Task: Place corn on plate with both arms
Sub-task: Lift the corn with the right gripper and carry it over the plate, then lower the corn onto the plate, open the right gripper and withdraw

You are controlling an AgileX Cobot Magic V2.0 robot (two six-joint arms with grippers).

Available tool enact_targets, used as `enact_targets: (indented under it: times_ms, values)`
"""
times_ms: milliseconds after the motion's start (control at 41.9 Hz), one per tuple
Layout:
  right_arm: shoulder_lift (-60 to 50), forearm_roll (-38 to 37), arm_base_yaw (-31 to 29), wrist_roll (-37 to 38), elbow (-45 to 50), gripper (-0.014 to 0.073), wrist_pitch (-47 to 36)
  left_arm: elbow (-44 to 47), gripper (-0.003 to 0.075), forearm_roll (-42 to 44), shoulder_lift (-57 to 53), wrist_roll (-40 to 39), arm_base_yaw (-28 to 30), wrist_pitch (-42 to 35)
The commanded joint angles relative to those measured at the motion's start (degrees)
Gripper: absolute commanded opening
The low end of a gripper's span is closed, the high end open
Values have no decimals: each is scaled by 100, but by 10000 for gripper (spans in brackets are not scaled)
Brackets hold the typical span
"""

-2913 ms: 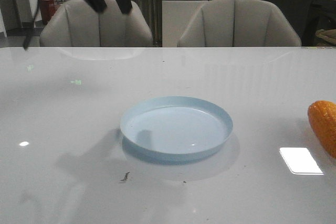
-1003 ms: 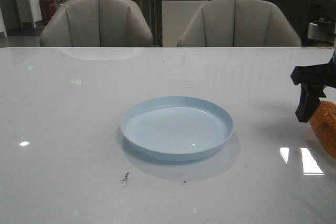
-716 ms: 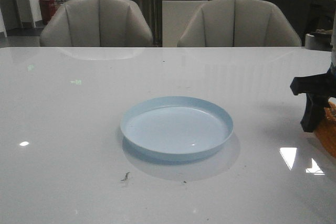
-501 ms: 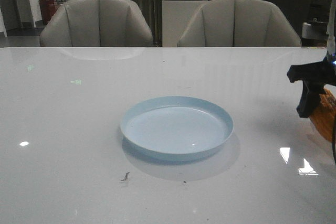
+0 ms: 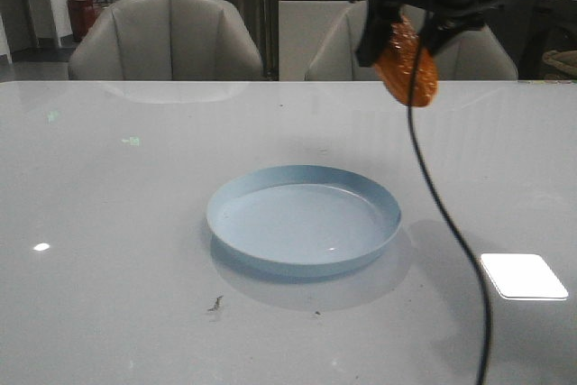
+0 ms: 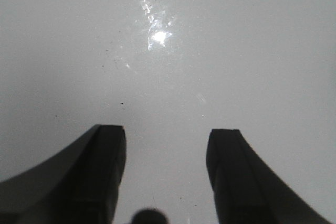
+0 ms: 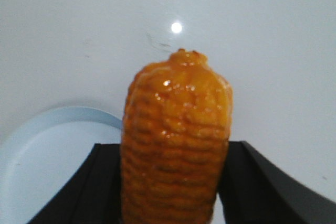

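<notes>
My right gripper keeps hold of the orange corn for now, as it hangs high up and off to one side of the pale blue plate. The corn comes down onto the plate next, before the release.
My right gripper point(image 5: 406, 38) is shut on the orange corn point(image 5: 407, 65) and holds it in the air, above and behind the far right part of the pale blue plate point(image 5: 303, 219). In the right wrist view the corn point(image 7: 176, 140) stands between the two black fingers point(image 7: 84, 187), with part of the plate's rim point(image 7: 63, 116) beneath it. A thin black cable point(image 5: 442, 214) hangs down from the right arm. My left gripper point(image 6: 167, 145) is open and empty over bare white table; it does not show in the front view.
The white glossy table point(image 5: 108, 223) carries a few small dark specks point(image 5: 215, 303) in front of the plate. Two grey chairs point(image 5: 167, 38) stand behind the table's far edge. A bright light patch point(image 5: 523, 275) lies at the right.
The right gripper closed on the corn at the table's right edge, lifted it and carried it up and left toward the plate. The left arm left the front view.
</notes>
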Motion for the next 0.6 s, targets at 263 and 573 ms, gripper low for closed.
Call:
enact_targets:
  times_ms: [263, 573]
  values:
    - [537, -6, 927, -68, -309, 268, -209, -154, 407, -130, -140, -69, 9, -355]
    - [1233, 28, 970, -68, -309, 545, 97, -154, 407, -133, -140, -69, 9, -355]
